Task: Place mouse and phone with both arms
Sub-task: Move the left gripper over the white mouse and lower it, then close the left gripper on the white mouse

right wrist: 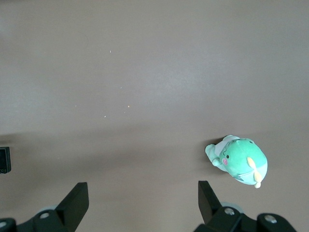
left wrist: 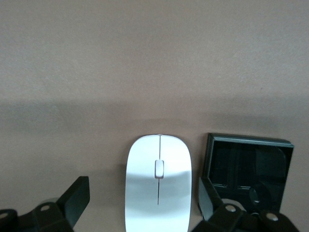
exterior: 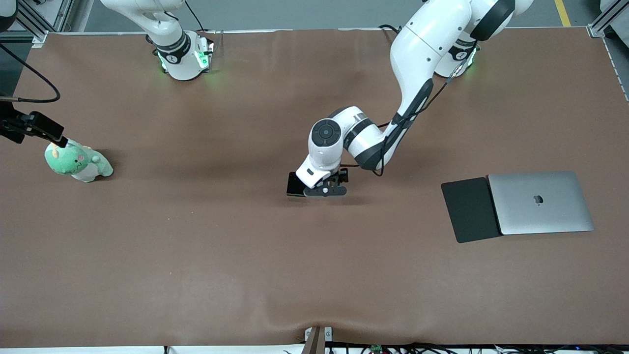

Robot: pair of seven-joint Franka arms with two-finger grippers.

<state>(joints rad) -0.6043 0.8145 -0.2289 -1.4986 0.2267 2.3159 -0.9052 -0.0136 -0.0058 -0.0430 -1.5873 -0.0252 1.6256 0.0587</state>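
The robot's left gripper will next grip the mouse by its long sides, to place the white mouse on the black mouse pad (exterior: 469, 210).
The white mouse (left wrist: 158, 186) lies on the brown table, with the black phone (left wrist: 247, 169) close beside it. My left gripper (left wrist: 142, 193) is open and low over the mouse, one finger on each side. One of its fingers (left wrist: 206, 195) stands in the gap between mouse and phone. In the front view the left gripper (exterior: 325, 190) is at the table's middle and hides the mouse. The phone (exterior: 296, 185) shows beside it, toward the right arm's end. My right gripper (right wrist: 143, 193) is open and empty over bare table at the right arm's end.
A green plush toy (exterior: 78, 162) lies at the right arm's end; it also shows in the right wrist view (right wrist: 239, 159). A closed silver laptop (exterior: 540, 202) lies toward the left arm's end, its edge over a flat black mouse pad (exterior: 469, 209).
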